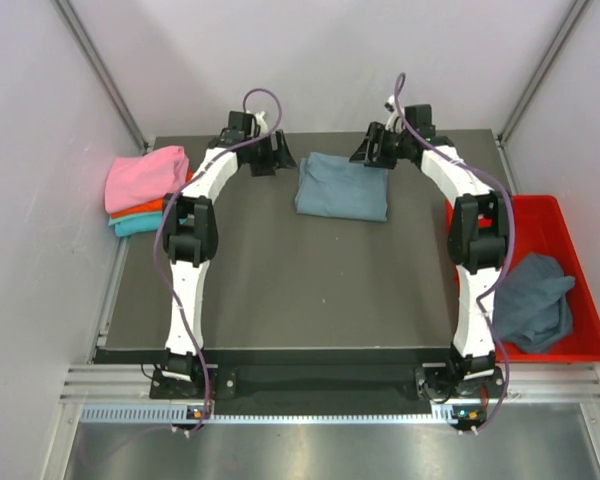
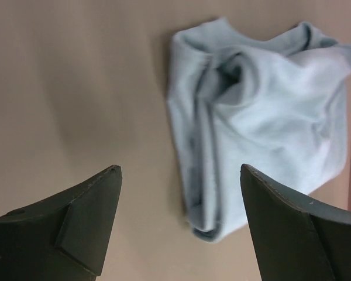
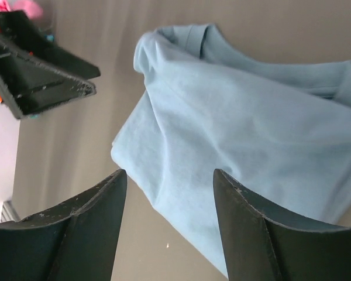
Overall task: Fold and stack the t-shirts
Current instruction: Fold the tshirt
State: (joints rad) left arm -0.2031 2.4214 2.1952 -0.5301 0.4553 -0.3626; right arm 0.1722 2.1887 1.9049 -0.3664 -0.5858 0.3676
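Observation:
The left gripper takes hold of the folded blue-grey t-shirt (image 1: 342, 187) by its side edge nearest the stack next. Then I drag the t-shirt flat toward the stack.
A folded slate blue-grey t-shirt (image 1: 342, 187) lies at the far middle of the dark table. It fills much of the left wrist view (image 2: 263, 111) and the right wrist view (image 3: 245, 129). My left gripper (image 1: 276, 156) is open and empty just left of it, jaws wide apart (image 2: 178, 175). My right gripper (image 1: 373, 150) is open and empty above its far right corner (image 3: 169, 178). A stack of folded shirts sits at the far left: pink (image 1: 145, 177) on top, orange (image 1: 140, 209), then teal (image 1: 135, 226). A crumpled blue-grey shirt (image 1: 532, 300) lies in the red tray.
The shallow red plastic tray (image 1: 580, 300) stands on the table's right side. Grey walls close in the back and sides. The table edge and metal rail (image 1: 280, 385) run along the front by the arm bases.

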